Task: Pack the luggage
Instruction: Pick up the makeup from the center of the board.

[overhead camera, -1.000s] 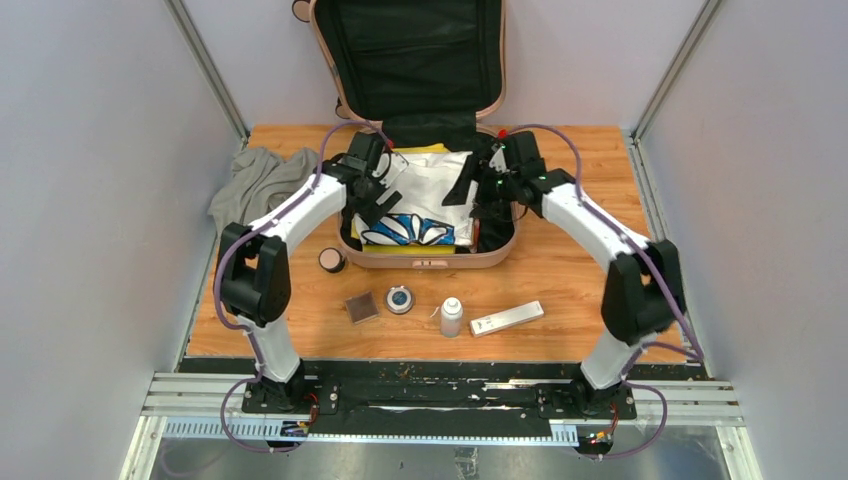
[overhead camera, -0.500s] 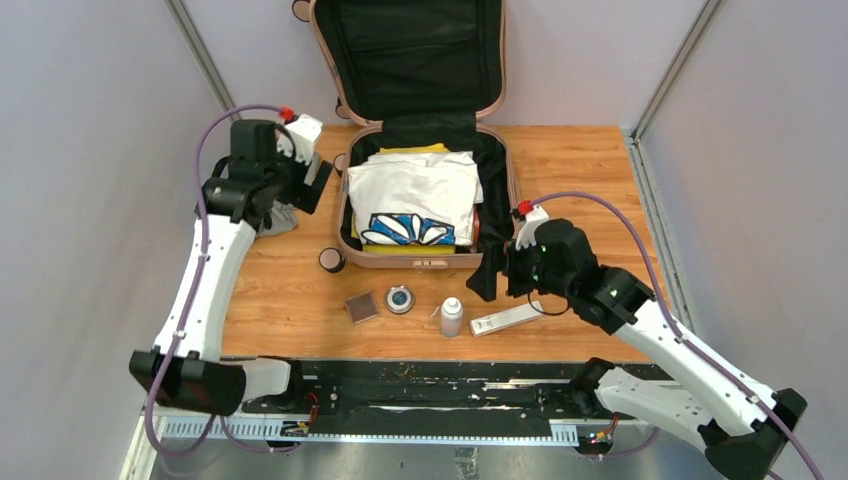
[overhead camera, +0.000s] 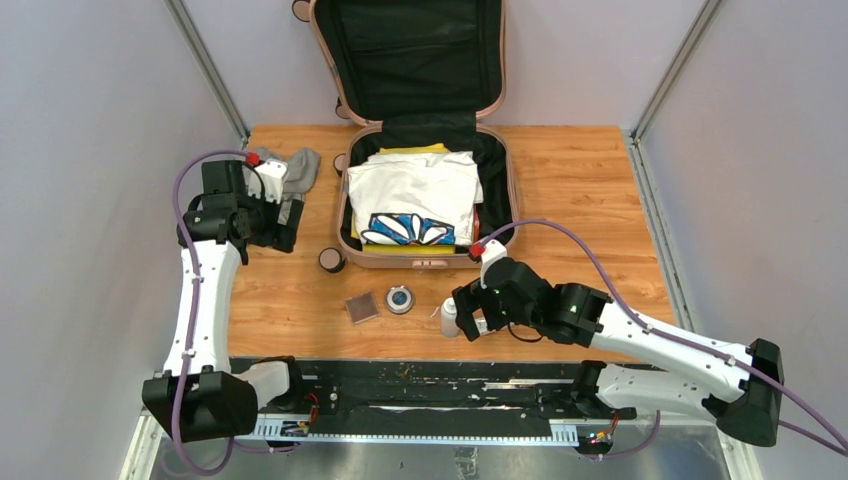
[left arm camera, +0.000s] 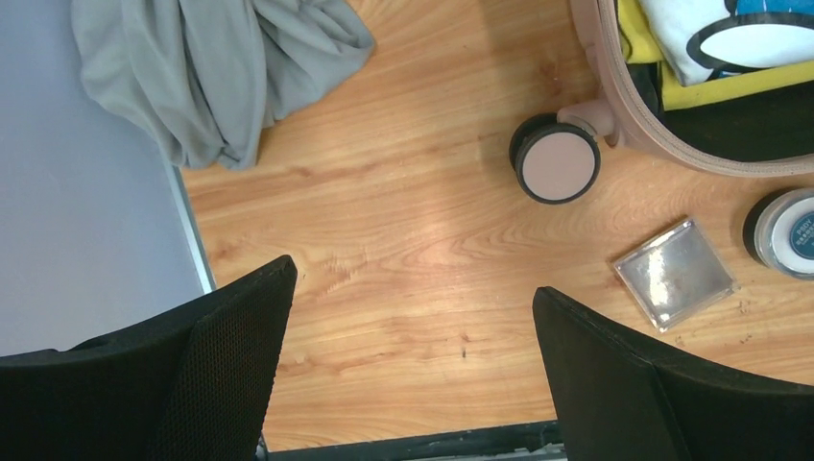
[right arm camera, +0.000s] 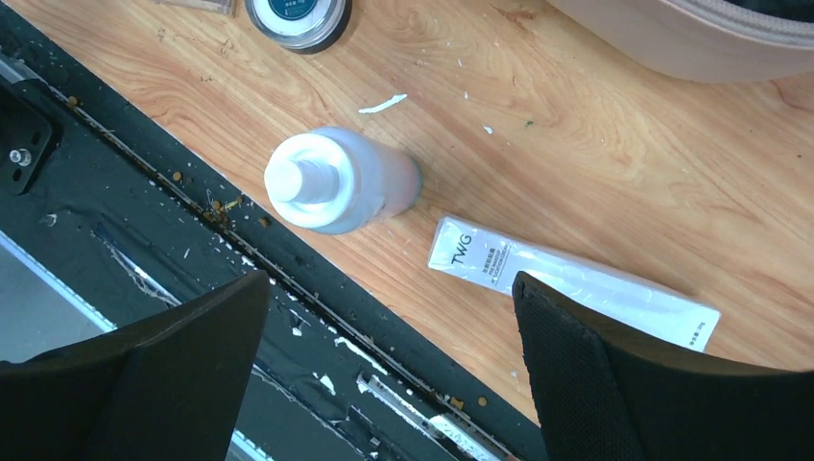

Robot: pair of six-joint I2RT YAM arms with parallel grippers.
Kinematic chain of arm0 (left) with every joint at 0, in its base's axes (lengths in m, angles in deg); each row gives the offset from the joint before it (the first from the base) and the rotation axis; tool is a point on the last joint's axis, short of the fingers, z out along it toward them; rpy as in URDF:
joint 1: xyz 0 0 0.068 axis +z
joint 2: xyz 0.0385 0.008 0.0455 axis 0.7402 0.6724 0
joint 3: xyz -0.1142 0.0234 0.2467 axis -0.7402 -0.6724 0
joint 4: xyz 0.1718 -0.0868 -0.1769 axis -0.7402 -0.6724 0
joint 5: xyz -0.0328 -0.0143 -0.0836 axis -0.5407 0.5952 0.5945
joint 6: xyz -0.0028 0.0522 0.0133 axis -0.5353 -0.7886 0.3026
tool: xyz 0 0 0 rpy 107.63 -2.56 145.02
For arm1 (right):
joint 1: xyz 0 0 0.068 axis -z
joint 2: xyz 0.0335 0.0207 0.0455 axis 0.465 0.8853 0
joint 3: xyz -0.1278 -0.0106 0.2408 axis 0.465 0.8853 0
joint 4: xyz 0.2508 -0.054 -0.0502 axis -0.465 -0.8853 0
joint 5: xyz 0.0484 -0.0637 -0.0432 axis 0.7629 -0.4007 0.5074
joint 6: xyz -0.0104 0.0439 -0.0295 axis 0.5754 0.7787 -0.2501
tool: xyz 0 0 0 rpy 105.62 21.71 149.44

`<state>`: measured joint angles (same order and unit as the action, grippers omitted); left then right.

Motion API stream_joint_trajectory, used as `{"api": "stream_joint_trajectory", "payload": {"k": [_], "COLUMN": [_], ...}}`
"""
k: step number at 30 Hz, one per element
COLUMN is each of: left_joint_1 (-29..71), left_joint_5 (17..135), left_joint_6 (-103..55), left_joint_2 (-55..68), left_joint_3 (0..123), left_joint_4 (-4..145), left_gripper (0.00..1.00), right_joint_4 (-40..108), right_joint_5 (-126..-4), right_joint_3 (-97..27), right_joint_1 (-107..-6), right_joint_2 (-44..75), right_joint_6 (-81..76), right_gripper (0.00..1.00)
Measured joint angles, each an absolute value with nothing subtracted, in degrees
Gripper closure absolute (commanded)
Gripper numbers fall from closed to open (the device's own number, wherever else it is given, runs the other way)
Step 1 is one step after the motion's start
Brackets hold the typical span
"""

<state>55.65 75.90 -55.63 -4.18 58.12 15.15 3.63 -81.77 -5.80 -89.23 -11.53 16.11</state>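
Note:
My right gripper grabs the whitish bottle by its round body (overhead camera: 447, 323) next, so its cap and base stay free to settle inside the luggage.
The luggage (overhead camera: 420, 258), a pale pink suitcase, lies open at the back centre with its black-lined lid upright. Inside lies a folded white shirt with a blue print (overhead camera: 415, 195) on a yellow garment. My left gripper (overhead camera: 283, 228) hangs open over bare wood left of the case, and the left wrist view shows nothing between its fingers (left arm camera: 413, 279). My right gripper (overhead camera: 466, 312) is open above the table's front edge. In the right wrist view, the white bottle (right arm camera: 336, 181) and the white tube box (right arm camera: 576, 288) lie just beyond its fingertips (right arm camera: 392, 279).
A crumpled grey cloth (overhead camera: 295, 165) lies at the back left. A square compact (overhead camera: 361, 306) and a round jar (overhead camera: 400, 298) sit in front of the case, near its wheel (left arm camera: 557, 163). Grey walls close in both sides.
Both arms have left the suitcase. The left rose and moved left, near the grey cloth, then toward the front. The right swung down to the front edge, over the bottle.

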Motion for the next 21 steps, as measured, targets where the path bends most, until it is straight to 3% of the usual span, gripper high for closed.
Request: {"api": "stream_joint_trajectory", "payload": {"k": [21], "left_joint_1": [56.7], "left_joint_5": [79.6], "left_joint_6": [-56.0], "left_joint_2": [-3.9], "left_joint_3": [54.1], "left_joint_4": [14.9], "left_gripper": [0.0], "right_joint_4": [15.6], "right_joint_5": [-84.1], "right_joint_3": [-2.1], "right_joint_1": [-91.0], "right_joint_2": [-5.0], "right_joint_6": [15.2], "right_gripper": [0.1]}}
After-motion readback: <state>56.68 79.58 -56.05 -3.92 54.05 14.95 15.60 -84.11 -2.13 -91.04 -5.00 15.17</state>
